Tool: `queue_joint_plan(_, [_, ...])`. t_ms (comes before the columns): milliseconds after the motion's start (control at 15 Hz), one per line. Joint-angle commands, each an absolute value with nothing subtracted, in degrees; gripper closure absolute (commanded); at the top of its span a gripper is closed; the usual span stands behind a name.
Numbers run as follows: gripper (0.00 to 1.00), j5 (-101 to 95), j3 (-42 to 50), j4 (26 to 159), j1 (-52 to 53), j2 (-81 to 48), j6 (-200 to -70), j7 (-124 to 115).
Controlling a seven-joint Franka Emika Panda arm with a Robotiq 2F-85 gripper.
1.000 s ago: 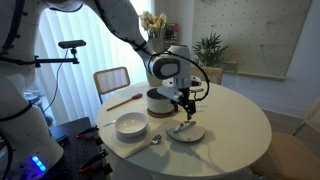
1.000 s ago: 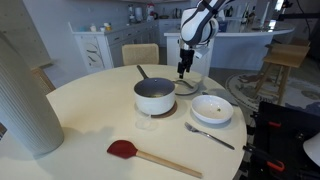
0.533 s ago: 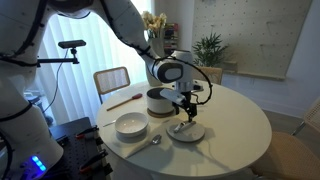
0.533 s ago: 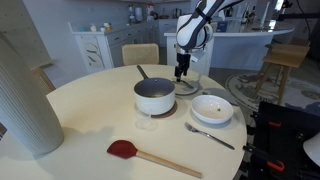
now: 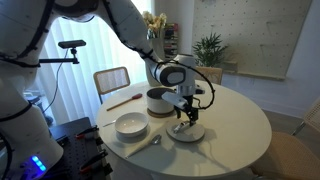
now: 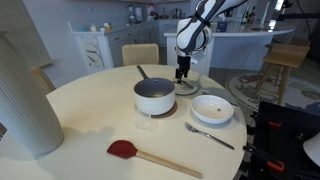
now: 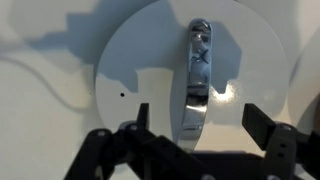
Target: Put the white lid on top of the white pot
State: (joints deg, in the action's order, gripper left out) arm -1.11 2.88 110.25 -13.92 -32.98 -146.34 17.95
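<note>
The handle's near end (image 5: 183,126) (image 7: 195,117) lies between my fingers, which reach down on either side of that end, so it is time to close on the lid's handle now.
The white lid (image 7: 170,60) lies flat on the table with its silvery handle (image 7: 198,75) up; it also shows in both exterior views (image 5: 187,133) (image 6: 186,86). My gripper (image 7: 200,125) is open just above it, fingers on either side of the handle, touching nothing; it shows in both exterior views (image 5: 183,117) (image 6: 181,73). The white pot (image 6: 155,96) with a dark inside and long handle stands beside the lid, and shows behind the gripper in an exterior view (image 5: 158,100).
A wide white bowl (image 6: 212,108) (image 5: 131,125) and a fork (image 6: 207,134) lie near the table edge. A red spatula (image 6: 150,155) lies at the front. A tall white vase (image 6: 25,95) stands at one side. A chair (image 5: 112,80) stands behind the table.
My gripper has come down a little toward the lid's handle. The lid and pot have not moved.
</note>
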Motion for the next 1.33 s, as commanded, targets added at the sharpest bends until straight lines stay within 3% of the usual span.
queue_joint_plan(0, [0.27, -1.4, 2.7, 108.3, -14.1, -33.9, -144.3, 18.5])
queue_joint_plan(400, [0.52, -1.5, 2.7, 107.9, -14.2, -34.2, -144.3, 18.6])
queue_joint_plan(533, [0.56, -1.5, 2.7, 107.8, -14.2, -34.2, -144.3, 18.6])
queue_joint_plan(600, [0.75, -1.5, 2.7, 107.8, -14.2, -34.2, -144.4, 18.6])
queue_joint_plan(867, [0.98, -1.4, 2.7, 107.8, -14.3, -34.0, -144.5, 18.6])
queue_joint_plan(1267, [0.94, -1.4, 2.7, 107.9, -14.3, -34.0, -144.6, 18.5])
